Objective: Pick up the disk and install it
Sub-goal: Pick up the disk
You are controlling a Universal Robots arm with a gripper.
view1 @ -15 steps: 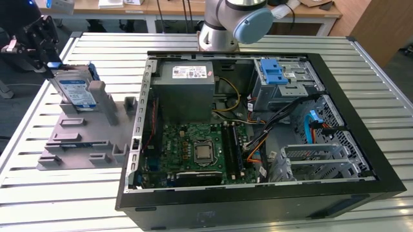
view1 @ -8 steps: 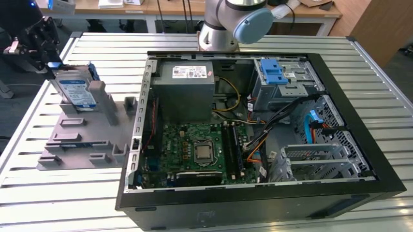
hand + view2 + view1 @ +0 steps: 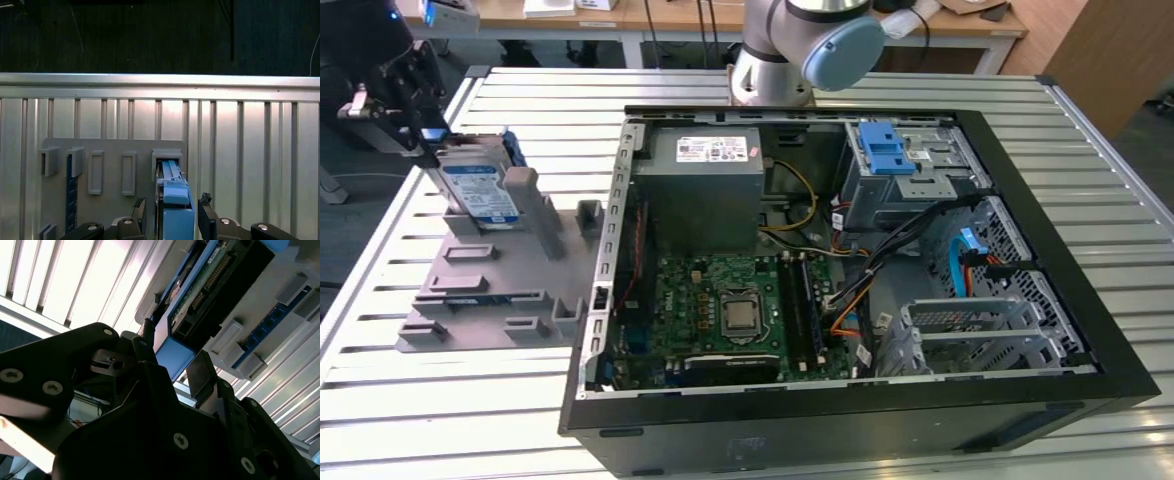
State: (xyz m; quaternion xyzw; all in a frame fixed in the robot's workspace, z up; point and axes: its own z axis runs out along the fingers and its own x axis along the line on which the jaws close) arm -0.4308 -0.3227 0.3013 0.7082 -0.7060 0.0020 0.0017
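The disk needs to be installed in the computer case [image 3: 854, 290], so I should next take it with my gripper by its blue carrier frame [image 3: 510, 148].
The disk [image 3: 480, 188] stands on edge in a slot of the grey fixture plate [image 3: 480, 290], at the exterior view's left, beside the open computer case [image 3: 854, 270]. Its silver body carries a white-and-blue label and a blue plastic frame [image 3: 174, 200]. My gripper [image 3: 416, 125] hangs at the disk's far end. In both wrist views the black fingers [image 3: 206, 212] straddle the blue frame [image 3: 172, 356], one on each side, with narrow gaps showing. The gripper [image 3: 171, 207] is open around the disk.
Inside the case are a grey power-supply box [image 3: 704, 170], a green motherboard [image 3: 734, 310] and a grey drive cage with a blue latch [image 3: 887, 150]. The arm's base [image 3: 781, 60] stands behind the case. The slatted metal table [image 3: 454, 400] ends just beyond the fixture.
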